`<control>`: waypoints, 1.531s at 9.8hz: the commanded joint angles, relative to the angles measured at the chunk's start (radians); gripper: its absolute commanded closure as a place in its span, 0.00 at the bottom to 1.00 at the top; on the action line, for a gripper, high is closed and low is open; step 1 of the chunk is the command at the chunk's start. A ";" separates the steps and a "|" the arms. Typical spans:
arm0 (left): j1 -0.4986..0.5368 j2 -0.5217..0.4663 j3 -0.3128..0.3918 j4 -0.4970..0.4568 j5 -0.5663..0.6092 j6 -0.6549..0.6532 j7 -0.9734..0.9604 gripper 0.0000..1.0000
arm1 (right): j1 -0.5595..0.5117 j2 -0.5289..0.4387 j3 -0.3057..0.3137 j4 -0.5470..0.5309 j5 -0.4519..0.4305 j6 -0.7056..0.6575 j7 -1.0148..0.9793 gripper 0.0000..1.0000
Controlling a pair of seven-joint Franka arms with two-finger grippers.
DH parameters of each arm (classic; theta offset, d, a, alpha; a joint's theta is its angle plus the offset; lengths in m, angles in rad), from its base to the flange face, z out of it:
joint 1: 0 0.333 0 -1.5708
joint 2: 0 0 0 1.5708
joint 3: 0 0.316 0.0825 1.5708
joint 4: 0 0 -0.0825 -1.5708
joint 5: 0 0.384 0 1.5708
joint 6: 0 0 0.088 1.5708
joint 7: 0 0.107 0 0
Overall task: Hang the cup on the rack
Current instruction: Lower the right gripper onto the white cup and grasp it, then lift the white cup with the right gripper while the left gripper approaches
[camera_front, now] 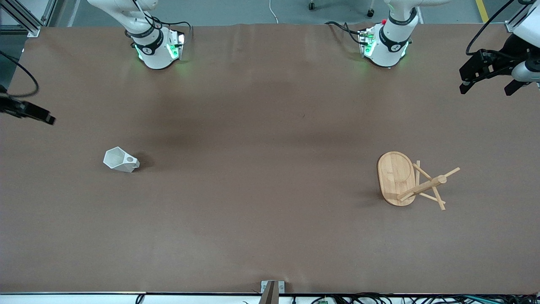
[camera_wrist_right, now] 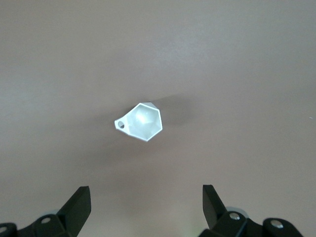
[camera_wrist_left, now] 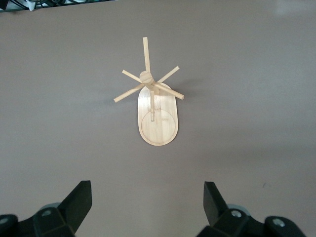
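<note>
The cup needs to hang on the rack by the cup's handle (camera_front: 132, 159), which should stay free. My right gripper will next grab the cup by its rim (camera_front: 109, 151).
The cup (camera_front: 120, 159), a small white faceted mug, stands mouth up on the table toward the right arm's end, its handle pointing toward the table's middle. It also shows in the right wrist view (camera_wrist_right: 142, 122). The rack (camera_front: 411, 180), a bamboo mug tree on an oval base, stands upright toward the left arm's end and shows in the left wrist view (camera_wrist_left: 155, 103). My left gripper (camera_front: 487, 89) hangs open and empty in the air at that end of the table (camera_wrist_left: 148, 197). My right gripper (camera_front: 42, 116) is open and empty, high above the table's other end (camera_wrist_right: 146, 197), and partly cut off in the front view.
The brown table (camera_front: 270, 219) spreads wide between cup and rack. The two arm bases (camera_front: 158, 46) (camera_front: 386, 44) stand along its edge farthest from the front camera. A small metal bracket (camera_front: 272, 287) sits at the nearest edge.
</note>
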 commanded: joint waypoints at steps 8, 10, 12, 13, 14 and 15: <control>-0.003 0.033 -0.008 0.013 -0.004 -0.009 0.009 0.00 | -0.034 0.128 -0.005 -0.524 -0.013 0.778 -0.026 0.00; -0.020 0.058 -0.011 0.065 -0.009 -0.006 0.003 0.00 | -0.031 0.160 -0.002 -0.524 -0.011 0.781 -0.026 0.01; -0.028 0.081 -0.013 0.061 -0.009 -0.006 0.000 0.00 | -0.030 0.197 -0.002 -0.521 -0.004 0.802 -0.026 0.11; -0.025 0.085 -0.013 0.062 -0.007 -0.006 0.009 0.00 | -0.028 0.208 0.000 -0.516 0.000 0.804 -0.024 0.22; -0.028 0.087 -0.013 0.064 -0.007 -0.006 0.007 0.00 | -0.028 0.219 0.001 -0.513 0.000 0.810 -0.024 0.30; -0.028 0.089 -0.013 0.062 -0.007 -0.006 0.004 0.00 | -0.028 0.223 0.003 -0.515 0.001 0.818 -0.024 0.38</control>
